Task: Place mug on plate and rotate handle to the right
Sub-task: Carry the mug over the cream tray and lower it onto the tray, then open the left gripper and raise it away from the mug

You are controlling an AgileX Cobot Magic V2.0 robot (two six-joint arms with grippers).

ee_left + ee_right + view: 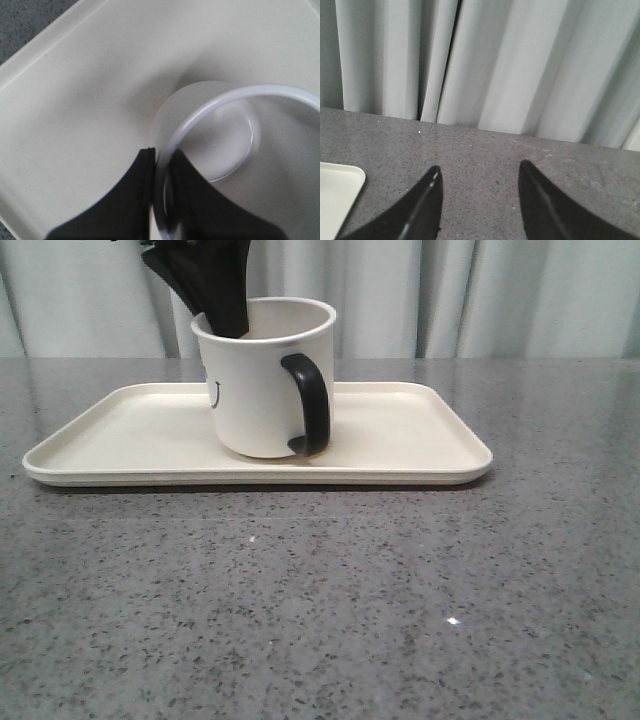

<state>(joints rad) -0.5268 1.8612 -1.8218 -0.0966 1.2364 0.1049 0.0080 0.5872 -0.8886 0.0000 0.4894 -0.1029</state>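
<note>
My left gripper releases the white mug now, since the mug's base point(258, 452) rests on the cream plate point(420, 430), inside its raised edge, so the mug would stand.
The white mug point(255, 390) stands upright on the cream plate point(420, 430), at about its middle. Its black handle point(310, 405) faces the camera, slightly to the right. Part of the black face print shows on its left side. My left gripper point(215, 315) comes down from above and is shut on the mug's rim, one finger inside and one outside. In the left wrist view the fingers point(132, 200) pinch the rim of the mug point(210, 110) over the plate point(75, 100). My right gripper point(479, 172) is open and empty above the grey table.
The grey speckled table point(320, 610) stretches in front of the plate. Grey curtains point(480, 295) hang behind. In the right wrist view a corner of the plate point(337, 195) shows beside the open fingers.
</note>
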